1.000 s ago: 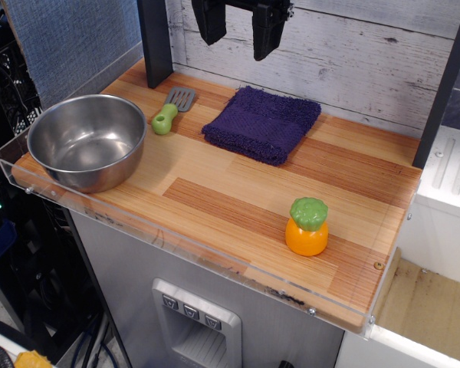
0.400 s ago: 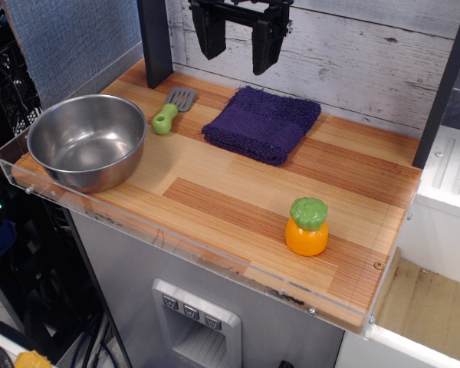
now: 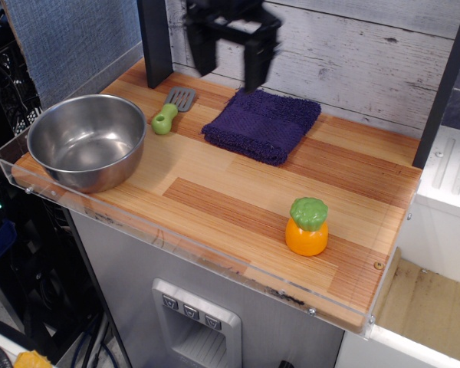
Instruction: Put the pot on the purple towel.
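Observation:
My gripper has to grip the pot by its rim (image 3: 138, 115) so that it can set the pot on the purple towel (image 3: 262, 123).
The shiny steel pot (image 3: 87, 140) stands empty at the left end of the wooden table, against the clear rim. The dark purple towel (image 3: 262, 123) lies folded at the back middle of the table, with nothing on it. My black gripper (image 3: 228, 70) hangs open and empty above the table's back edge, over the towel's left corner and to the right of the pot. Its fingers look blurred.
A spatula with a green handle (image 3: 171, 111) lies between pot and towel. An orange toy with a green top (image 3: 307, 227) stands near the front right. A dark post (image 3: 155, 42) rises at the back left and another (image 3: 443, 84) at the right. A clear rim (image 3: 176, 238) edges the front.
My gripper has come down and moved a little to the left, staying open. The pot, towel, spatula and toy have not moved.

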### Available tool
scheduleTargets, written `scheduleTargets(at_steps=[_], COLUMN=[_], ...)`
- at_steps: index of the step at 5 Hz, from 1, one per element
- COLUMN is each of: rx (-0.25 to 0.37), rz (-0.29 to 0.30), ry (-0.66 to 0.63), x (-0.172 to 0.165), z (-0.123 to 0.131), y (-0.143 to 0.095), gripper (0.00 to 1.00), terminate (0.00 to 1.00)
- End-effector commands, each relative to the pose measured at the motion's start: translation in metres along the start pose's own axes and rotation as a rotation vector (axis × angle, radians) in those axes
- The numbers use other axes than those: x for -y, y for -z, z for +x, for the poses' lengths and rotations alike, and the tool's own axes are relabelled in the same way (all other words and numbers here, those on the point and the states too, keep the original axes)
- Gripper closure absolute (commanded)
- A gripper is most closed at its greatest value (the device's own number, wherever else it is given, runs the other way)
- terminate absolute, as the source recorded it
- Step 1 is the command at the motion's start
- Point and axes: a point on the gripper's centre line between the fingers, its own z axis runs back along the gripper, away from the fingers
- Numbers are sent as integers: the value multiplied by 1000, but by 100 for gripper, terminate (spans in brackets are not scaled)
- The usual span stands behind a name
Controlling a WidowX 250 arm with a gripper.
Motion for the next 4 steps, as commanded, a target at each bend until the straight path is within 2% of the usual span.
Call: scheduleTargets(at_steps=[1, 2, 3, 4], rx=[-15, -45, -97, -102], rz=[128, 100, 105, 105], ry=[-77, -92, -99, -110], x=[-49, -65, -79, -86], z=[-60, -81, -87, -87], y=[15, 36, 57, 64], gripper=[0, 0, 0, 0], terminate=[0, 0, 0, 0])
